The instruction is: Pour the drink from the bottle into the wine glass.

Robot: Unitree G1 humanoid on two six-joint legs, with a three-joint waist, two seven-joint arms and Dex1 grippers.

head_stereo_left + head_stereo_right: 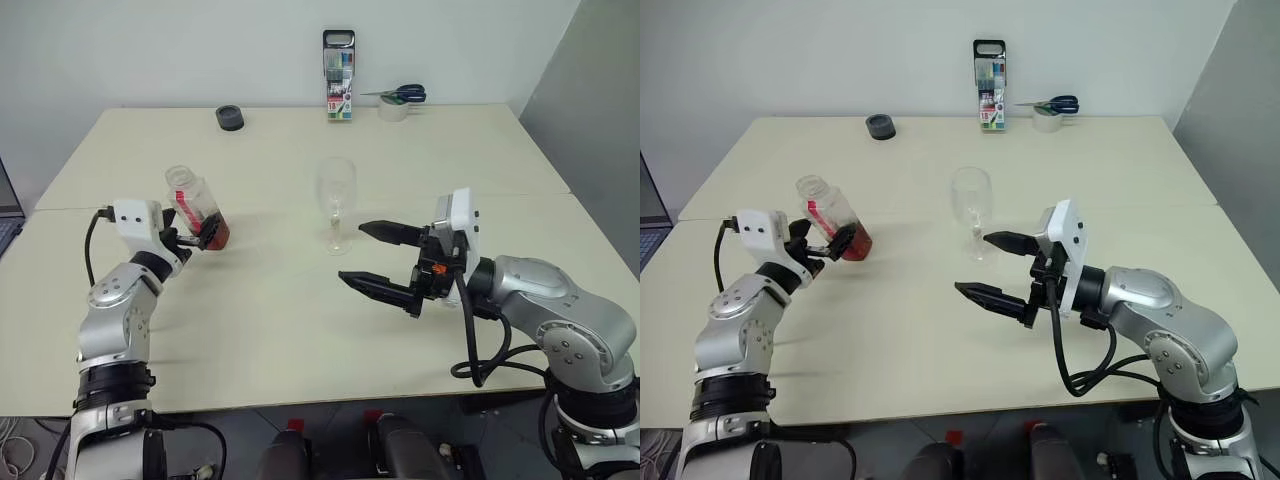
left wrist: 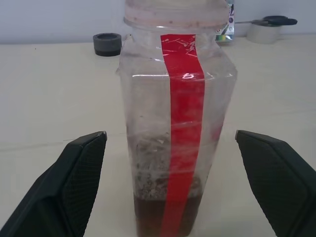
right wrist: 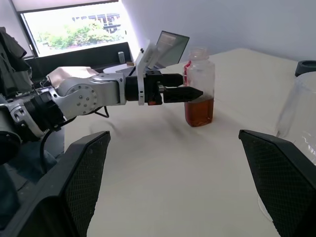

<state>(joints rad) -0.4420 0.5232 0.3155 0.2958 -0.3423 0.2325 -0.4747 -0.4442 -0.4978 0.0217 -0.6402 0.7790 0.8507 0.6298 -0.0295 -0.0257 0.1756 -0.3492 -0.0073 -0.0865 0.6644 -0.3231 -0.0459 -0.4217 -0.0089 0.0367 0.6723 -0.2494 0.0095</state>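
Observation:
The bottle slopes in at its top toward a round neck. My left gripper will grab the flat sides of its lower body [image 2: 165, 177] next.
The bottle [image 1: 195, 205] stands on the table at the left. It is clear plastic with a red label strip [image 2: 183, 123] and a pale pinkish top. The drink [image 3: 199, 111], a reddish-brown liquid, fills its bottom part. My left gripper [image 1: 200, 238] is open, one finger on each side of the bottle's lower body, with a gap on both sides. The wine glass [image 1: 337, 195] stands upright and empty near the table's middle. My right gripper [image 1: 352, 252] is open and empty, just right of the glass's foot, pointing left.
At the table's far edge are a black round lid [image 1: 229, 117], an upright marker pack [image 1: 339, 75] and a tape roll with scissors on it [image 1: 397, 103]. A laptop corner [image 1: 6, 210] shows at the left edge. A seam [image 1: 560, 194] crosses the tabletop.

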